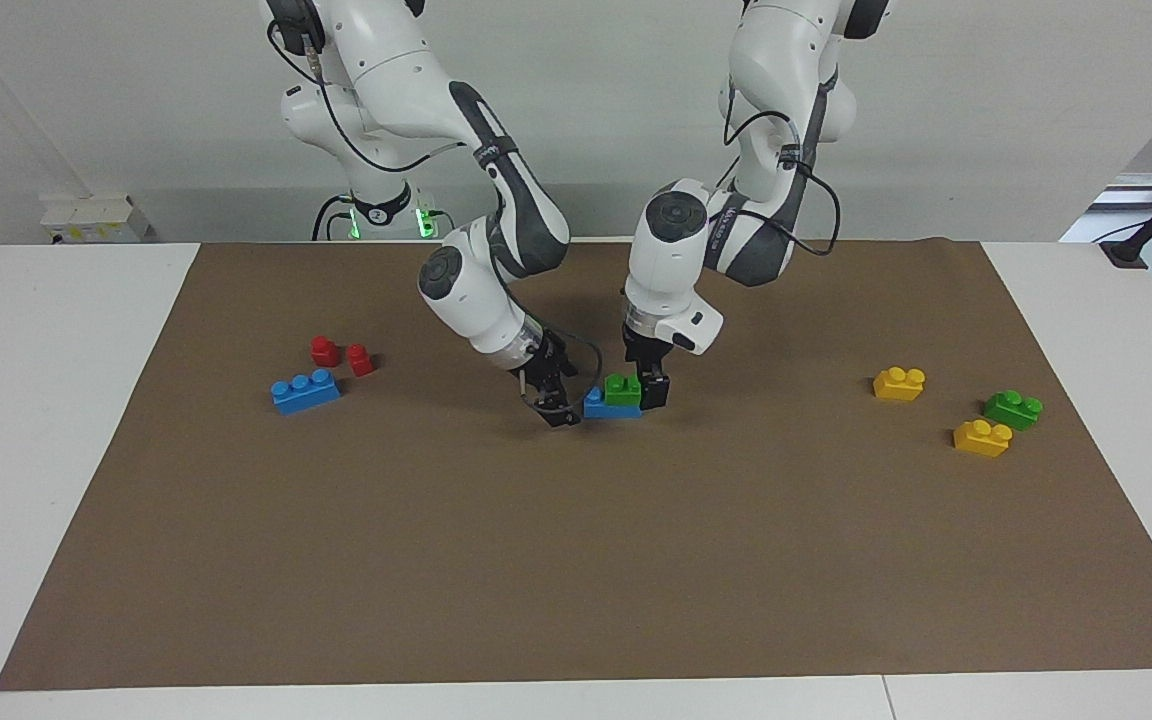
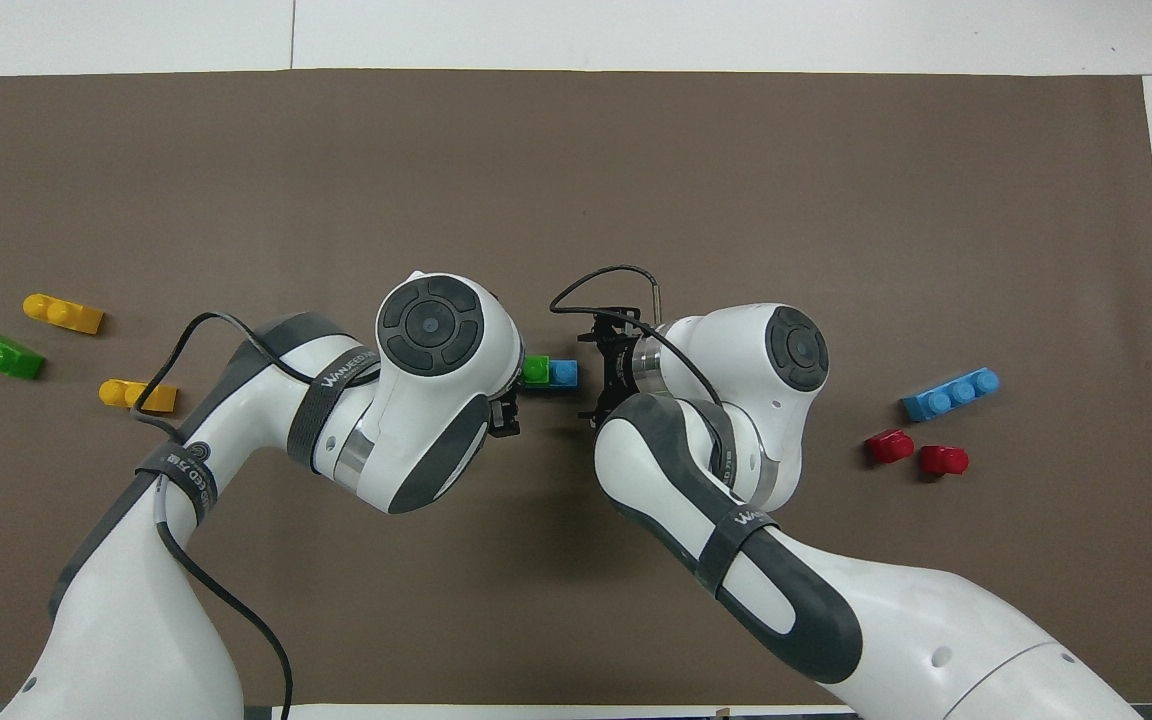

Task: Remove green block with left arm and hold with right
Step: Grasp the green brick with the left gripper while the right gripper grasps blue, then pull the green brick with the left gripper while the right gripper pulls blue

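My right gripper grabs the blue brick by its exposed end (image 2: pixel 563 373) next, so that the green block (image 2: pixel 536 371) stays free to be pulled off.
The green block (image 1: pixel 622 388) sits on top of a blue brick (image 1: pixel 608 407) at the middle of the brown mat; both show in the overhead view, green (image 2: pixel 536 370) and blue (image 2: pixel 565 373). My left gripper (image 1: pixel 642 392) is down at the green block, against its side toward the left arm's end; in the overhead view its own wrist hides it. My right gripper (image 1: pixel 564 392) is low and open at the blue brick's end toward the right arm, its tips just short of it (image 2: pixel 588 375). A second green block (image 1: pixel 1013 408) lies toward the left arm's end.
Two yellow bricks (image 1: pixel 899 383) (image 1: pixel 982 437) lie beside the second green block. A blue three-stud brick (image 1: pixel 305 390) and two small red pieces (image 1: pixel 324 350) (image 1: pixel 360 360) lie toward the right arm's end. The brown mat (image 1: pixel 576 560) covers the white table.
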Tool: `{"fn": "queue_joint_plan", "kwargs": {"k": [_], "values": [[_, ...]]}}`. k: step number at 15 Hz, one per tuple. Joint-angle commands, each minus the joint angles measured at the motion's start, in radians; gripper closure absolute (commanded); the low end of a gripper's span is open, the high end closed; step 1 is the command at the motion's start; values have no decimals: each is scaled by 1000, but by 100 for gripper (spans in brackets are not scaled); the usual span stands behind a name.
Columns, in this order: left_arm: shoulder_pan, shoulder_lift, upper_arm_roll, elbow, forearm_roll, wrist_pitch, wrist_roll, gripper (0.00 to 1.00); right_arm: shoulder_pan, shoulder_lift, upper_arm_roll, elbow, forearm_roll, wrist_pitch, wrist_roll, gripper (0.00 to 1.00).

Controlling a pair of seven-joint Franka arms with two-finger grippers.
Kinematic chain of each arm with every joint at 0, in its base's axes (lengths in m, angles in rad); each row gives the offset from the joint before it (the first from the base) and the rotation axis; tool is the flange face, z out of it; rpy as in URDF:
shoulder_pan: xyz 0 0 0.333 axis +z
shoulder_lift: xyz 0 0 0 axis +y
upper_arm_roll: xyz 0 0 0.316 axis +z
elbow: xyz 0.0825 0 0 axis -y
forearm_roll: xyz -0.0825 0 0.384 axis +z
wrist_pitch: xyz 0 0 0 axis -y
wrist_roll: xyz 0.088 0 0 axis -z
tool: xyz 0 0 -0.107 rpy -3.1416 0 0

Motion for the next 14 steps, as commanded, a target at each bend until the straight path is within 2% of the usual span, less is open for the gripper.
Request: {"fn": "queue_joint_plan", "kwargs": {"k": [1,4,5,6,7,8,9,14], "values": [[-18,3,15,-11,20,27,-26,0,27,11,-1,-8,23,50,16,3],[-18,3,15,-11,20,27,-28,0,44,19,-1,-17,21,86,25,7],[-18,3,15,-11,20,27,-28,0,47,19,-1,-20,23,92,25,18],[-18,3,15,-13,20,29,-28,0,47,19,-1,-20,21,93,25,31],[-18,1,15,-16,20,32,-31,0,47,19,-1,-20,23,93,25,51],[-18,1,15,-19,20,42,-34,0,47,19,-1,-20,21,92,25,79],[-18,1,15,-28,20,50,-34,0,45,19,-1,-19,21,90,22,100],[-18,1,15,-37,20,67,-34,0,45,19,-1,-18,21,92,16,100]]}}
